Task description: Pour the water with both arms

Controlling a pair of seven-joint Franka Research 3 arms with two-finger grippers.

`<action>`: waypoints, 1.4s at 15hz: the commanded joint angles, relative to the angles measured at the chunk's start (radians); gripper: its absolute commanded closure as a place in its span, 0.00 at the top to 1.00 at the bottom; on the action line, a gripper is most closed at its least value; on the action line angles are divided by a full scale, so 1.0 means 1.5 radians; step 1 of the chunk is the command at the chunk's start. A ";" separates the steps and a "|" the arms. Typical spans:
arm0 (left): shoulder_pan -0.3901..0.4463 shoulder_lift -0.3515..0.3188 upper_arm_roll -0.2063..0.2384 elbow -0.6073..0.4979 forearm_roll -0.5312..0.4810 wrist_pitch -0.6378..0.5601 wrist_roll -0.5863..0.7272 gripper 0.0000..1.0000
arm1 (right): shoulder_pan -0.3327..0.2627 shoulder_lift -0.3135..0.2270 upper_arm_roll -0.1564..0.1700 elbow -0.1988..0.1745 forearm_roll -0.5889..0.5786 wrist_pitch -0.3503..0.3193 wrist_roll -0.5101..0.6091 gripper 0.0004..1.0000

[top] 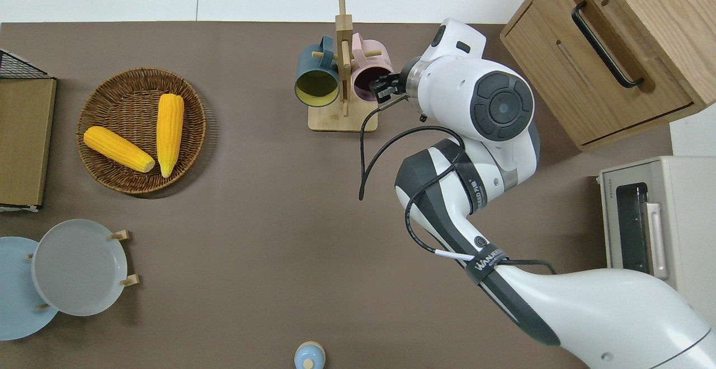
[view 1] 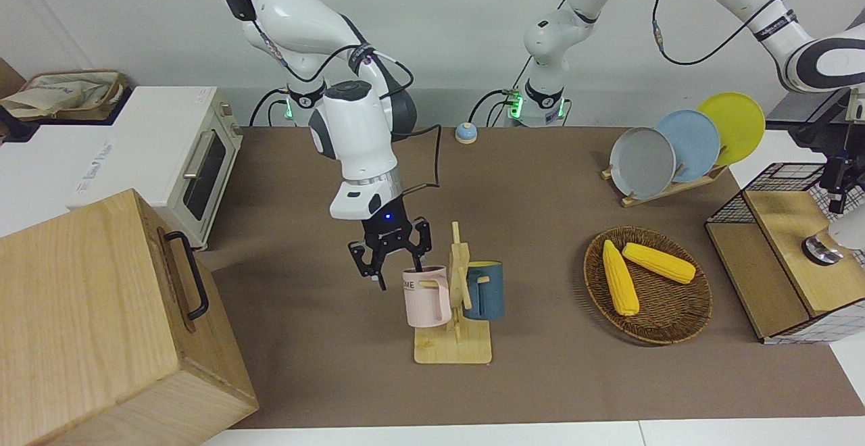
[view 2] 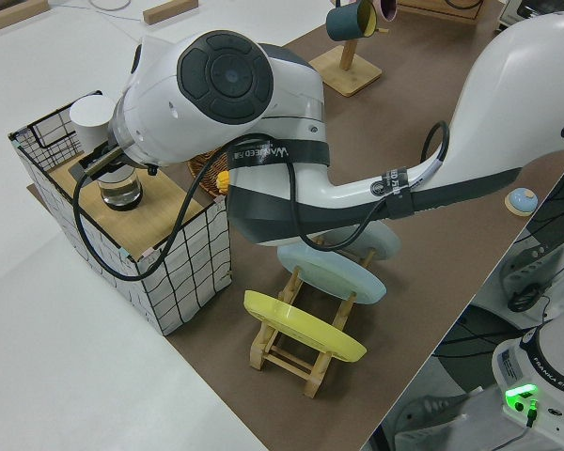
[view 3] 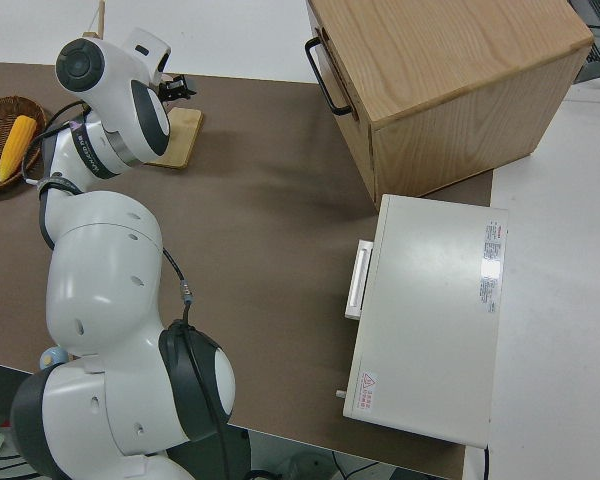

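A wooden peg (view 1: 431, 284) takes up the pink mug's handle next to the rack post, so my right gripper needs to grab the mug by its open rim (view 1: 422, 269) next.
My right gripper (view 1: 392, 257) (top: 385, 86) stands open at the rim of a pink mug (view 1: 426, 297) (top: 366, 78). The mug hangs on a wooden mug rack (view 1: 453, 351) next to a dark blue mug (view 1: 486, 290). My left gripper (view 2: 96, 167) is at a white-topped container with a clear base (view 2: 122, 193) (view 1: 821, 250). The container stands on the wooden shelf inside a wire basket (view 2: 179, 272) at the left arm's end of the table. The top part of the container is white. Whether the container holds water cannot be seen.
A woven basket (view 1: 676, 334) with two corn cobs lies between the rack and the wire basket. A plate rack (view 1: 676, 149) holds three plates. A wooden box (view 1: 101, 317) and a toaster oven (view 1: 176, 149) stand at the right arm's end. A small blue bell (view 1: 465, 133) sits near the robots.
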 commanded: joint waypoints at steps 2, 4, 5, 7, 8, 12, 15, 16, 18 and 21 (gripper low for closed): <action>-0.003 0.018 -0.011 0.004 -0.020 0.047 0.021 1.00 | 0.013 0.018 -0.011 0.019 -0.028 0.013 0.005 0.33; -0.002 0.028 -0.020 0.008 -0.020 0.062 0.021 1.00 | 0.014 0.018 -0.011 0.019 -0.028 0.014 0.006 0.16; 0.000 0.031 -0.021 0.011 -0.021 0.063 0.021 1.00 | 0.014 0.019 -0.011 0.019 -0.028 0.014 0.007 0.07; 0.000 0.042 -0.021 0.019 -0.024 0.063 0.022 1.00 | 0.015 0.018 -0.011 0.019 -0.028 0.013 0.009 0.00; -0.001 0.049 -0.021 0.026 -0.024 0.063 0.022 1.00 | 0.015 0.019 -0.011 0.019 -0.027 0.013 0.009 0.00; 0.004 0.063 -0.030 0.042 -0.024 0.063 0.023 1.00 | 0.013 0.018 -0.011 0.019 -0.026 0.012 0.013 0.00; 0.004 0.072 -0.031 0.052 -0.024 0.063 0.022 0.99 | 0.009 0.015 -0.011 0.018 -0.030 0.004 0.011 0.00; 0.004 0.073 -0.032 0.053 -0.025 0.064 0.022 0.98 | 0.007 0.014 -0.011 0.018 -0.030 0.000 0.008 0.00; 0.005 0.078 -0.031 0.055 -0.036 0.064 0.022 0.84 | 0.007 0.007 -0.010 0.018 -0.043 -0.016 0.007 0.00; 0.004 0.079 -0.030 0.056 -0.042 0.063 0.015 0.18 | 0.002 -0.004 -0.010 0.015 -0.049 -0.027 0.005 0.00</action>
